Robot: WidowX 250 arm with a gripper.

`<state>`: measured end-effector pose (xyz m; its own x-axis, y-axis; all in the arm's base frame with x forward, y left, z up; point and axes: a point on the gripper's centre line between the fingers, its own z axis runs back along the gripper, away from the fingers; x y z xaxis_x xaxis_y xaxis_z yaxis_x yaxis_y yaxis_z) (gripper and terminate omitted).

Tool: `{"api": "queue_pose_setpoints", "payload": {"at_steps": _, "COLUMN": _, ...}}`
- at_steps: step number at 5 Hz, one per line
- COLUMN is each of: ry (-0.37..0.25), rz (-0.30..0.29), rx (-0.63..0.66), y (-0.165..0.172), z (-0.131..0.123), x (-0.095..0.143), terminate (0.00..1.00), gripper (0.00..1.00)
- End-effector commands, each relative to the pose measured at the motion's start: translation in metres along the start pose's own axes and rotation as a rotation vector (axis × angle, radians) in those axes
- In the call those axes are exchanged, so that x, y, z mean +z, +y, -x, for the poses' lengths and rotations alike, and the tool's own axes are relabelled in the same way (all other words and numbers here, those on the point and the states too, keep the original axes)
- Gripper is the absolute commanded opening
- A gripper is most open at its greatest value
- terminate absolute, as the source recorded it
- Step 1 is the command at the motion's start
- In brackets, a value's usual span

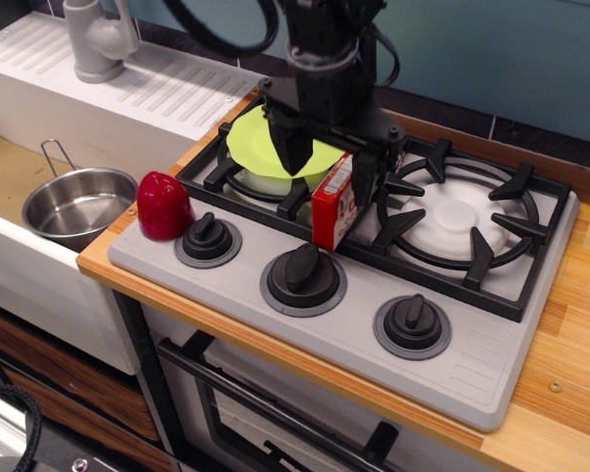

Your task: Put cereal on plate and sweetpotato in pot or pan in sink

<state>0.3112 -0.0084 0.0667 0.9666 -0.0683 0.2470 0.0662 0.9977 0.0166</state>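
Observation:
I should next use my gripper to grab the red box by its broad printed sides, so I can put the cereal (333, 208) on the plate (248, 138).
The cereal (333, 208), a red printed box, stands upright on the stove grate between the two burners. My gripper (330, 162) hangs just above and behind the box's top. It is open, with one dark finger (295, 147) over the plate and the other finger (366, 175) to the right of the box. The lime-green plate (248, 138) lies on the back left burner, partly hidden by the gripper. The glossy red bell pepper (164, 206) sits on the stove's front left corner. The steel pot (77, 206) rests in the sink (20, 261), empty.
Three black knobs (303, 275) line the stove front. The right burner (462, 216) has a raised black grate. A grey tap (98, 39) and ribbed drainboard (157, 88) stand behind the sink. The wooden counter (570, 374) runs along the right.

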Motion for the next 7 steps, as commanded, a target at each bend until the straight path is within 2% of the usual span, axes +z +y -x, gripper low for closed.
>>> {"api": "queue_pose_setpoints", "payload": {"at_steps": 1, "ry": 0.024, "rz": -0.017, "rx": 0.024, "y": -0.013, "z": -0.002, "x": -0.005, "terminate": 0.00, "gripper": 1.00}}
{"api": "queue_pose_setpoints", "payload": {"at_steps": 2, "ry": 0.035, "rz": -0.016, "rx": 0.037, "y": -0.019, "z": -0.003, "x": -0.012, "terminate": 0.00, "gripper": 1.00}}
{"api": "queue_pose_setpoints", "payload": {"at_steps": 3, "ry": 0.044, "rz": -0.024, "rx": 0.043, "y": -0.022, "z": -0.004, "x": -0.017, "terminate": 0.00, "gripper": 0.00}}
{"api": "queue_pose_setpoints", "payload": {"at_steps": 5, "ry": 0.052, "rz": -0.012, "rx": 0.030, "y": -0.024, "z": 0.000, "x": -0.010, "terminate": 0.00, "gripper": 0.00}}
{"api": "queue_pose_setpoints", "payload": {"at_steps": 7, "ry": 0.110, "rz": -0.018, "rx": 0.033, "y": -0.026, "z": -0.001, "x": 0.026, "terminate": 0.00, "gripper": 0.00}}
